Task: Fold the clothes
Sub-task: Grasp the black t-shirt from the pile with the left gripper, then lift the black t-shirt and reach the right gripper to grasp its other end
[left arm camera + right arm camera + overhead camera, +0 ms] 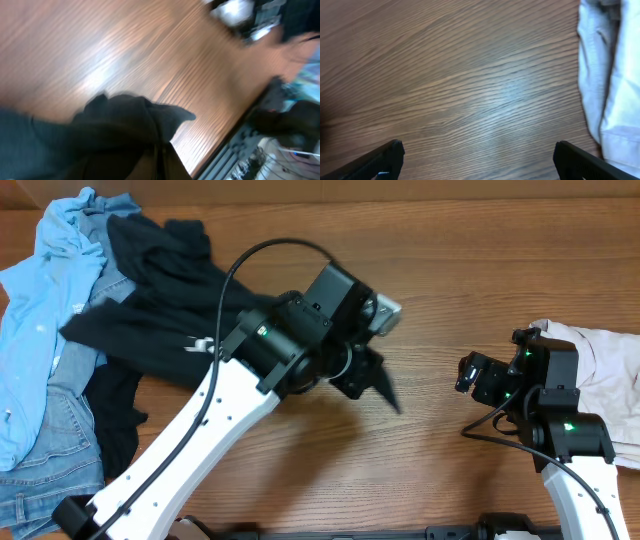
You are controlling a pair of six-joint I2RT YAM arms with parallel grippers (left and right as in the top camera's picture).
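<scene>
The right gripper should grab the black garment [165, 300] by its other end next. That lets my left gripper keep its hold and help spread it for folding.
A black garment [165, 300] lies spread at the left-middle of the table, over a pile of clothes. My left gripper [372, 380] is shut on a corner of it and holds that corner out to the right over bare wood. In the left wrist view the black cloth [120, 130] fills the bottom left, pinched between the closed fingers [161, 165]. My right gripper [478, 380] is open and empty above bare wood; its two fingertips [479, 157] stand far apart. A white garment [605, 365] lies at the right edge, beside the right gripper [607, 75].
A light blue shirt [45, 300] and blue jeans [50, 440] lie in the pile at the far left. The wooden table [440, 270] runs between the two arms. The table's front edge and cables show in the left wrist view [235, 145].
</scene>
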